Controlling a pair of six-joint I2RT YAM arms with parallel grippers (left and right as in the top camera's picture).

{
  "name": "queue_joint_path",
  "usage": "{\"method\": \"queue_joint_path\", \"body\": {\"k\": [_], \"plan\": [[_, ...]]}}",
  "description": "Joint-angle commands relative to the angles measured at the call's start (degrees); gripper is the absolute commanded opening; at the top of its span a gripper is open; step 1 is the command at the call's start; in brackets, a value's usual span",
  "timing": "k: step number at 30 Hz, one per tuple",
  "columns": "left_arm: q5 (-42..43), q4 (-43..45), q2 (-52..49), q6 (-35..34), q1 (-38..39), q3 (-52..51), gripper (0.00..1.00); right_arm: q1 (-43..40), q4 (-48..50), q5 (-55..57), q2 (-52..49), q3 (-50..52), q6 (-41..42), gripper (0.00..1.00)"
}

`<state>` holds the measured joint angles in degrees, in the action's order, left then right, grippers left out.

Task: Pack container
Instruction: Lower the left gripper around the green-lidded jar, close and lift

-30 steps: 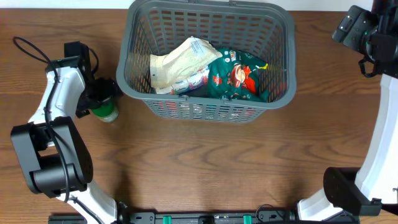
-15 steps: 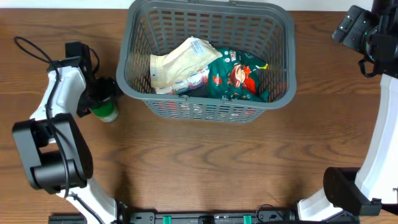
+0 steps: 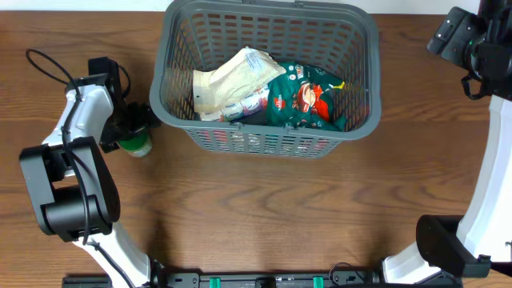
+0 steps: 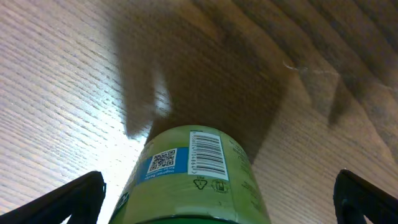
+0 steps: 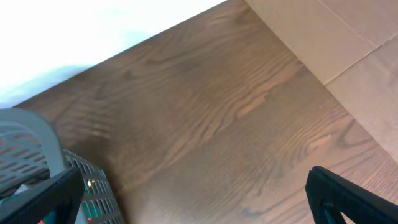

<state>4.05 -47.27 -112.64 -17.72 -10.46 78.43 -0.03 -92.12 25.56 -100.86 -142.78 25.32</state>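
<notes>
The left gripper should now close on the bottle, because its fingers are level with the green bottle's sides beside the barcode label (image 4: 193, 180).
The dark-grey slotted container (image 3: 264, 138) stands at the back middle of the table; its corner shows in the right wrist view (image 5: 37, 134). It holds a beige bag (image 3: 228, 80) and a green snack bag (image 3: 308, 100). A green bottle (image 3: 138, 146) with a barcode label (image 4: 193, 180) stands upright on the table left of the container. My left gripper (image 3: 132, 128) is open with its fingers either side of the bottle (image 4: 214, 202), apart from it. My right gripper (image 3: 460, 36) is open and empty (image 5: 199, 199), raised at the back right.
The wooden table (image 3: 264, 216) runs in front of the container. Cardboard (image 5: 348, 37) lies beyond the table's right edge. A black cable (image 3: 44, 60) loops off the left arm.
The left arm has lowered slightly, still over the green bottle. The right arm has not moved.
</notes>
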Motion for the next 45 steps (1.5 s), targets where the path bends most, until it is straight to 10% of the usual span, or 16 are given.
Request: {"method": "queue_joint_path", "body": {"k": [1, 7, 15, 45], "plan": [[-1.09, 0.0, -0.98, -0.63, -0.24, 0.0, 0.99, -0.26, -0.09, 0.96, 0.15, -0.57, 0.81, 0.99], [-1.09, 0.02, -0.98, -0.63, -0.24, 0.0, 0.37, -0.26, -0.09, 0.96, 0.15, -0.55, 0.81, 0.99], [-1.09, 0.02, -0.98, -0.61, -0.24, 0.0, 0.11, -0.26, -0.09, 0.96, 0.15, -0.55, 0.81, 0.99], [-1.05, -0.83, 9.29, -0.63, -0.24, 1.51, 0.06, -0.26, -0.09, 0.96, 0.15, -0.55, 0.81, 0.99]]}}
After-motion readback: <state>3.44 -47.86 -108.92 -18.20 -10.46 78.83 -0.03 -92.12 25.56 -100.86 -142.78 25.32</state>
